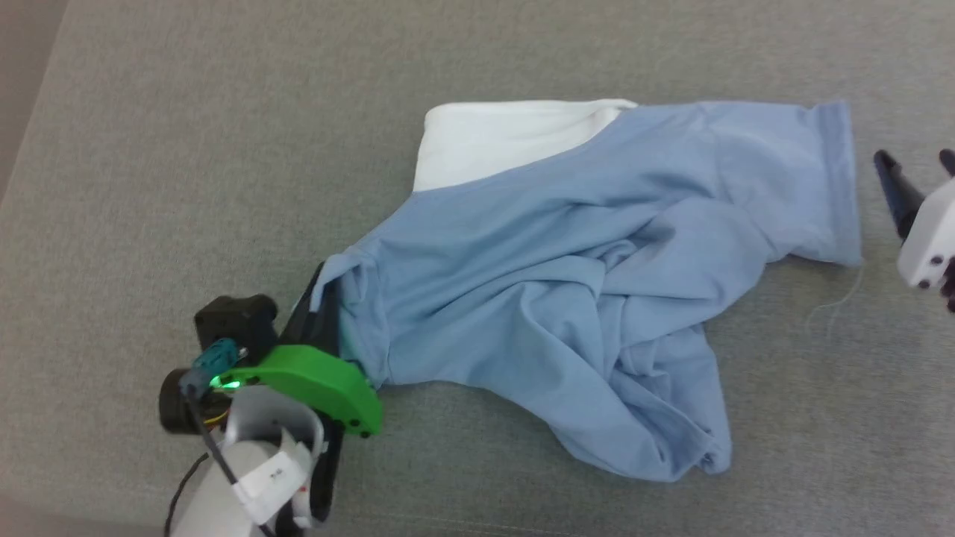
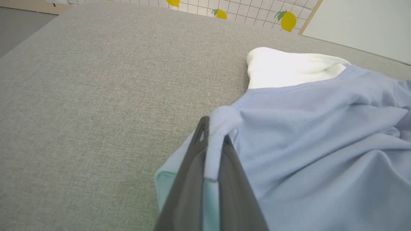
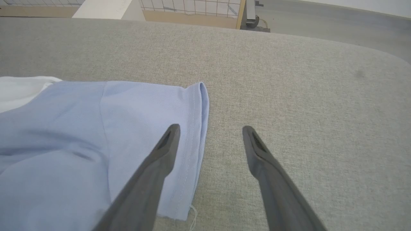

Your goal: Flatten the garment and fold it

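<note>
The sleeve's open edge point(image 3: 203, 92) stands up a little while the rest lies slack, so my right gripper will pick up the garment by it next.
The garment point(image 1: 567, 283), a light blue shirt, lies crumpled on the grey surface with its white part point(image 1: 500, 138) at the far side. My left gripper point(image 1: 327, 280) is at its near left corner. In the left wrist view the left gripper point(image 2: 213, 130) is shut on a ribbed blue edge of the garment point(image 2: 321, 144), which bunches up between the fingers. My right gripper point(image 1: 916, 158) hangs open just right of the sleeve point(image 1: 821, 179). The right gripper point(image 3: 211, 130) holds nothing: one finger point(image 3: 160, 160) is over the sleeve hem point(image 3: 196, 115), the other is over bare surface.
The grey cloth-covered surface point(image 1: 186, 149) stretches wide to the left and far side. Its left edge point(image 1: 26, 142) borders the floor. A loose white thread point(image 1: 835, 306) lies near the sleeve. A tiled wall with lemon prints point(image 2: 285, 19) stands beyond the far edge.
</note>
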Controlling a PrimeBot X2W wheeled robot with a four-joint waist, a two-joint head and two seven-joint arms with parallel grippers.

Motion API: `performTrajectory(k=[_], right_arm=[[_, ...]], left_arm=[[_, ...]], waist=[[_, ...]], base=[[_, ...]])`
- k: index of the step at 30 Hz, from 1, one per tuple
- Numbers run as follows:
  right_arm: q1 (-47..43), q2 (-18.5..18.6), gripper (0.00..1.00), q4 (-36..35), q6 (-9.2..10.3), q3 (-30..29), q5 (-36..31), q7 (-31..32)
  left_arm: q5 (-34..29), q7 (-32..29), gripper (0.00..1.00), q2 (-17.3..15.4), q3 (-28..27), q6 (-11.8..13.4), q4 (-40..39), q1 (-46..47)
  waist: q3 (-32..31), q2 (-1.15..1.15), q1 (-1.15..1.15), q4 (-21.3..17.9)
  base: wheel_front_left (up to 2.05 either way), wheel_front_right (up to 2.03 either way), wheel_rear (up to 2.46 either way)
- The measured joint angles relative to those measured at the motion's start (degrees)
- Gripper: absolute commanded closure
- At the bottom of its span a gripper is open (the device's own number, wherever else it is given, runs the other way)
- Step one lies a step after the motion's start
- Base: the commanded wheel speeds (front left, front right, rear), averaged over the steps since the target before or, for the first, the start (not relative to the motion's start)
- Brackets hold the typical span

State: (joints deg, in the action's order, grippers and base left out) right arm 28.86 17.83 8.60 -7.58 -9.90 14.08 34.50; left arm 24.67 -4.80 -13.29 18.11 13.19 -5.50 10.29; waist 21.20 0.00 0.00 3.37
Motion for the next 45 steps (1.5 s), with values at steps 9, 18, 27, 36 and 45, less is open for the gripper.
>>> performTrajectory(k=[9, 18, 27, 36, 45], right_arm=[[5.9, 2.0, 0.0, 7.9, 0.0, -0.5, -3.2, 1.6], [9.1, 1.9, 0.11, 12.6, 0.01, -1.9, -2.6, 5.0], [8.9, 0.0, 1.0, 12.8, 0.01, -1.8, -1.9, 4.4], [6.0, -4.5, 1.0, 11.1, 0.01, -2.2, 0.8, -10.2], [10.9, -7.7, 1.0, 11.0, 0.01, 1.5, -0.3, -17.2]], left_arm=[[-0.7, 0.4, 1.0, 2.0, 2.1, 0.0, -0.1, 1.7], [-0.6, 0.8, 1.0, 2.5, 2.9, -0.1, 1.3, 2.1], [-0.2, 0.8, 1.0, 1.4, 1.9, -0.3, 2.1, 2.2], [1.5, 3.9, 1.0, 1.0, 1.3, -3.4, 4.9, 6.1], [2.0, 1.2, 1.0, 0.1, 1.0, -8.4, 14.1, 24.9]], waist=[[4.5, 0.0, 0.0, 3.6], [6.7, 0.0, 0.0, 6.9], [4.4, 0.0, 0.0, 6.6], [-2.7, 0.0, 0.0, 5.1], [-12.4, 0.0, 0.0, 3.1]], base=[[0.0, 0.0, 0.0], [0.0, 0.0, 0.0], [0.0, 0.0, 0.0], [0.0, 0.0, 0.0], [0.0, 0.0, 0.0]])
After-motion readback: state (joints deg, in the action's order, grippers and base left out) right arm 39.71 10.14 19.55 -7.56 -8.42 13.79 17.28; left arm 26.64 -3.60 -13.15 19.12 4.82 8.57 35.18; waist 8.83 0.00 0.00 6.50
